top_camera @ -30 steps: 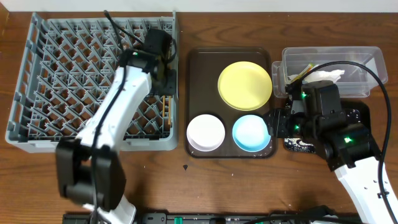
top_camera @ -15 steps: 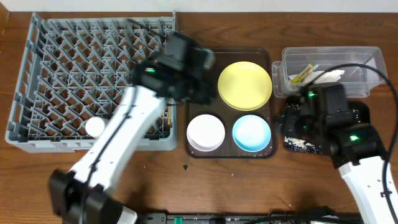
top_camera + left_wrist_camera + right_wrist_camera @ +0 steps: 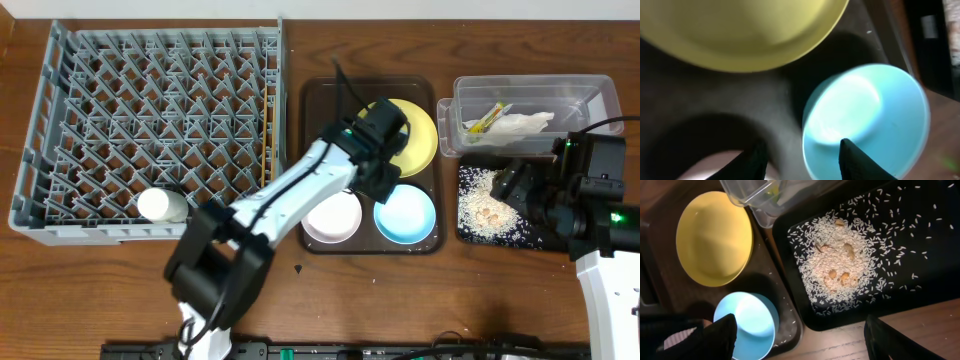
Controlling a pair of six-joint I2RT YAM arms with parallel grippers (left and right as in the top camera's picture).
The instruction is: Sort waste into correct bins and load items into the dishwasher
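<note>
I should next use my left gripper to grab the light blue bowl's rim (image 3: 377,217) on the side facing the white bowl. Then the light blue bowl's free far edge can go into the rack (image 3: 150,120).
The grey dish rack (image 3: 150,120) holds a small white cup (image 3: 160,205) at its front edge and the chopsticks (image 3: 265,150) along its right side. The yellow plate (image 3: 415,140), white bowl (image 3: 332,218) and light blue bowl (image 3: 405,215) sit on the brown tray. My left gripper (image 3: 385,180) is open and empty, low over the blue bowl's (image 3: 870,115) left rim, with the gripper (image 3: 802,160) astride that rim. My right gripper (image 3: 512,185) is open and empty above the black tray (image 3: 540,235), which holds rice scraps (image 3: 485,195). The clear tub (image 3: 580,95) holds the wrapper (image 3: 485,117) and napkin (image 3: 520,123).
The dark brown serving tray (image 3: 320,130) lies between the rack and the bins. In the right wrist view my open gripper (image 3: 805,340) hangs over the black tray's (image 3: 920,245) near edge, with rice (image 3: 840,265), blue bowl (image 3: 747,322) and yellow plate (image 3: 715,237) below.
My left arm has swung right from the rack to over the brown tray, leaving the white cup in the rack. My right arm has drawn back right, uncovering the rice on the black tray.
</note>
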